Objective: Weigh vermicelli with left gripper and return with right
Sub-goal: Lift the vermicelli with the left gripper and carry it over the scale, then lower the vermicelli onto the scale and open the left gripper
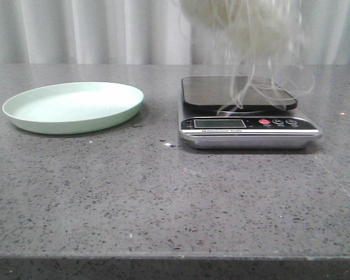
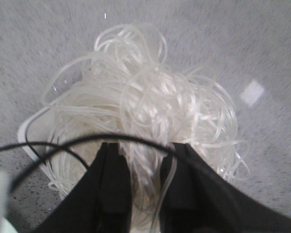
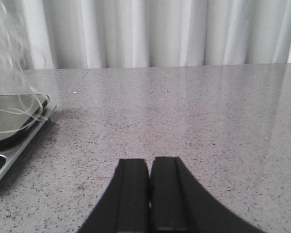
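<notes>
The vermicelli is hanging high above the scale's dark platform with its loops trailing. The robot's left gripper needs to keep hold of the vermicelli until it is lower.
The vermicelli (image 1: 245,26), a fluffy whitish tangle of glassy strands, hangs blurred above the digital scale (image 1: 248,125). Its lowest loops trail down onto the scale's dark platform (image 1: 239,93). In the left wrist view my left gripper (image 2: 145,158) is shut on a bundle of the vermicelli (image 2: 150,97), with strands pinched between its black fingers (image 2: 114,179). The left gripper itself is out of the front view. My right gripper (image 3: 149,167) is shut and empty, low over the bare table to the right of the scale (image 3: 12,128). Trailing vermicelli strands (image 3: 7,43) show at that view's edge.
An empty pale green round plate (image 1: 73,106) lies on the grey speckled table (image 1: 163,198), left of the scale. White curtains (image 1: 105,29) hang behind the table's far edge. A black cable (image 2: 48,145) crosses the left wrist view.
</notes>
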